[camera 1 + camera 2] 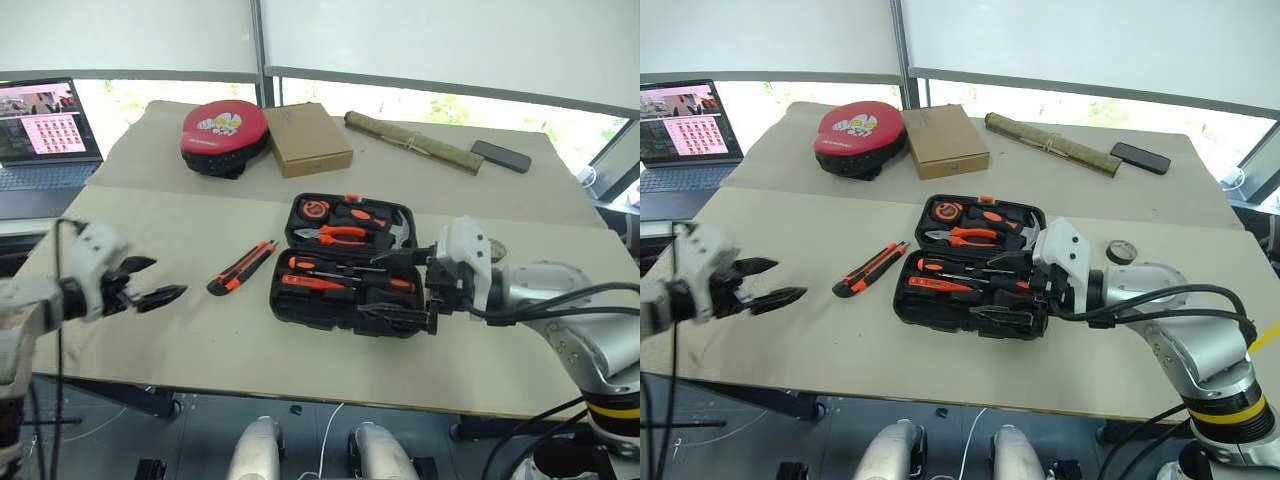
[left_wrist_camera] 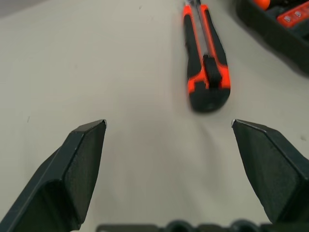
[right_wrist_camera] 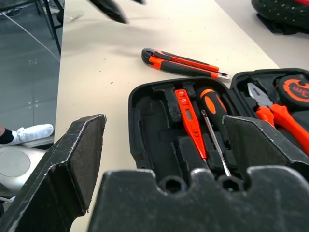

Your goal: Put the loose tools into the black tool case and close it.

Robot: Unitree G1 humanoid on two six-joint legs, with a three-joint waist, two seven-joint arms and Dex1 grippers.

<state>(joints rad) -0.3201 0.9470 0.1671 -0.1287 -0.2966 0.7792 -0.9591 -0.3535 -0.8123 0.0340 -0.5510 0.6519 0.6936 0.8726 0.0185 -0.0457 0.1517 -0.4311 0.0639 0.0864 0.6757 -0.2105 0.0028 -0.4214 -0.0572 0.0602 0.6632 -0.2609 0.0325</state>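
Note:
My left gripper should grab the knife by its orange-black handle (image 1: 238,271) next. The utility knife's metal blade (image 1: 271,244) shows at the knife's narrow end.
The black tool case (image 1: 300,300) lies open mid-table. Its near half holds an orange tester pen (image 3: 188,121) and an orange-and-black screwdriver (image 3: 215,113). The far half holds pliers (image 1: 340,234) and a hammer. The orange-black utility knife (image 1: 243,267) lies loose on the table just left of the case. My left gripper (image 1: 160,290) hovers open left of the knife, pointing at it with nothing between its fingers (image 2: 82,164). My right gripper (image 1: 400,285) is open at the case's right end, over the near half, holding nothing.
At the back stand a red-topped round pad (image 1: 223,132), a brown cardboard box (image 1: 308,138), a rolled bundle (image 1: 412,141) and a phone (image 1: 501,156). A laptop (image 1: 45,135) sits far left. A small round dark object (image 1: 1122,250) lies behind my right forearm.

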